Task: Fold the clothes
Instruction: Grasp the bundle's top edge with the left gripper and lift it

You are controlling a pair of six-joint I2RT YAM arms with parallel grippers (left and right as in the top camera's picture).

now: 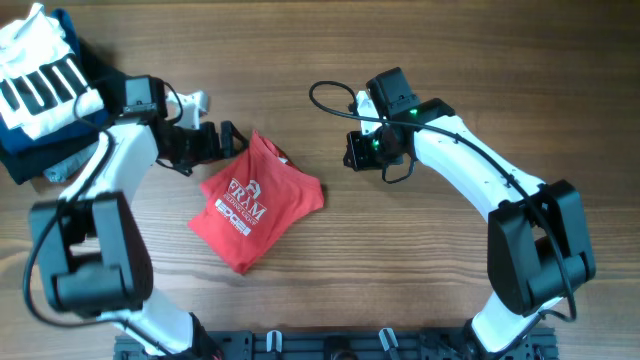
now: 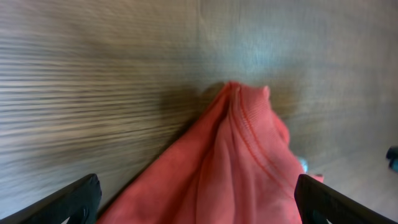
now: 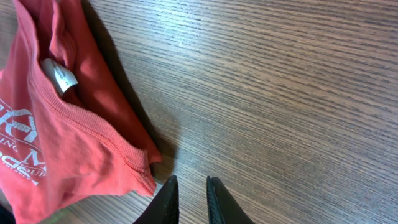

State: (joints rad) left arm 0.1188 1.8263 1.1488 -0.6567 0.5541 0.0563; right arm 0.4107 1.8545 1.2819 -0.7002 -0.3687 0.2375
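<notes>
Next, my left gripper picks up the red T-shirt [image 1: 258, 203] by the fold at its collar end [image 1: 258, 144], which leaves the shirt's lettered part free to lay on the folded clothes.
The red T-shirt [image 1: 258, 203] lies folded into a small tilted packet in the middle of the table, its white lettering facing up. My left gripper [image 1: 232, 140] is open at the shirt's upper left corner. In the left wrist view its jaws [image 2: 198, 198] stand wide apart with a ridge of the red shirt [image 2: 236, 155] between them, not clamped. My right gripper [image 1: 352, 150] hovers over bare wood just right of the shirt. Its jaws [image 3: 191, 186] are almost together and hold nothing. The shirt's collar edge and white label [image 3: 62, 76] lie to their left.
A white black-striped garment [image 1: 35, 75] lies on navy folded clothes [image 1: 30, 155] at the far left corner. A black cable [image 1: 330, 95] loops off the right arm. The table [image 1: 420, 290] is brown wood.
</notes>
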